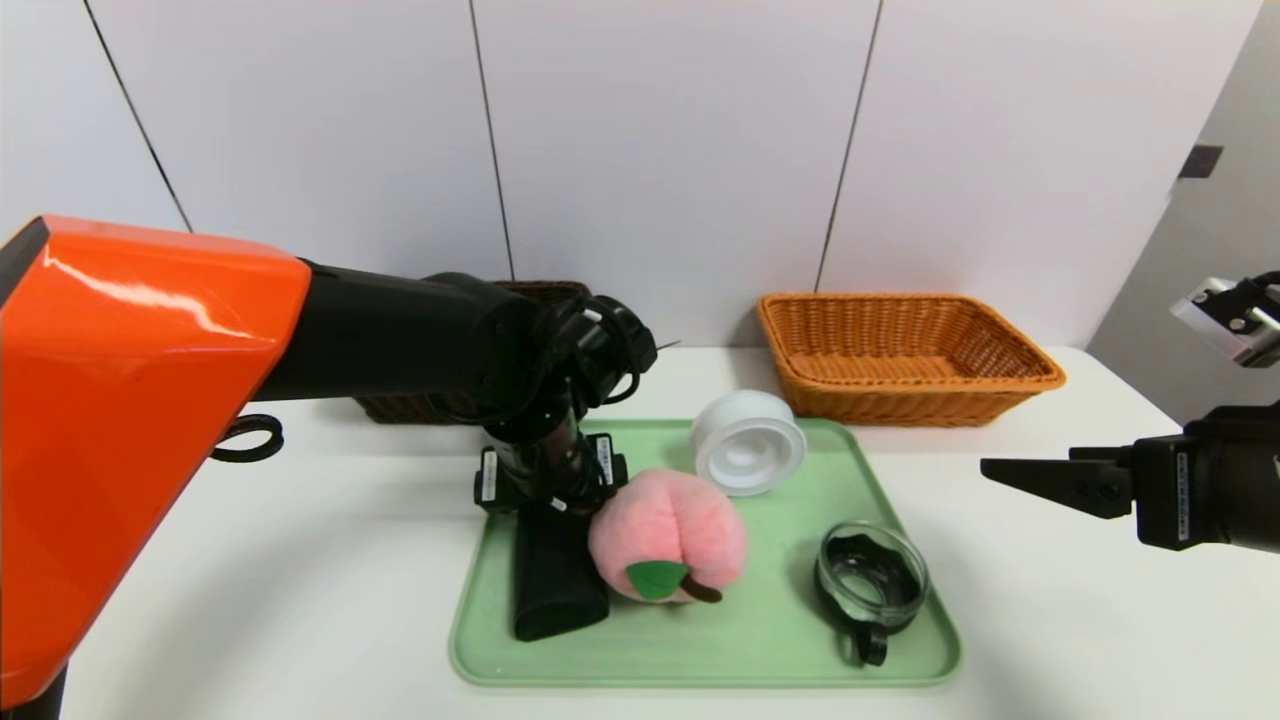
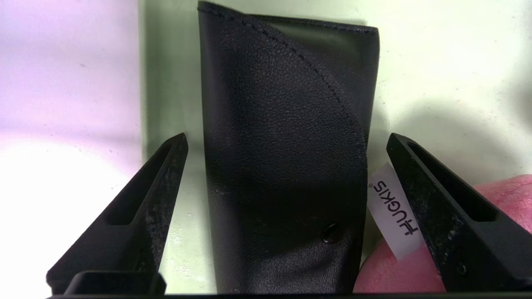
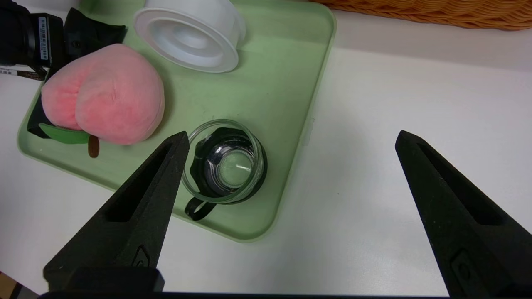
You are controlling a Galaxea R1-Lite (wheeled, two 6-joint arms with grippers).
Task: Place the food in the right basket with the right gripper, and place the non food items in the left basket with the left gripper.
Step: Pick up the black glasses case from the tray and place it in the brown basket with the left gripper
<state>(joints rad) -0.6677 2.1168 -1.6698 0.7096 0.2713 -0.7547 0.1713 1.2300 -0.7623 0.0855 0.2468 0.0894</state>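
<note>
My left gripper grips the black pouch by its body (image 1: 560,535) beside the snap next, to place the pouch in the left basket (image 1: 408,409).
The black pouch (image 1: 556,585) lies on the green tray (image 1: 760,640) at its left side. My left gripper (image 1: 550,500) is down over the pouch's far end, open. In the left wrist view the left gripper (image 2: 287,137) straddles the pouch (image 2: 282,124) with a gap on each side. One finger (image 2: 436,207) rests against the pink plush peach (image 2: 507,195) and its white label. The peach (image 1: 668,535) lies beside the pouch. The white container (image 1: 748,442) and the glass cup (image 1: 872,578) are also on the tray. My right gripper (image 1: 1000,472) hovers open, right of the tray.
The orange basket (image 1: 905,360) stands at the back right. The dark brown basket (image 1: 545,292) is mostly hidden behind my left arm. A black cable loop (image 1: 248,437) hangs from my left arm. White wall panels close off the back.
</note>
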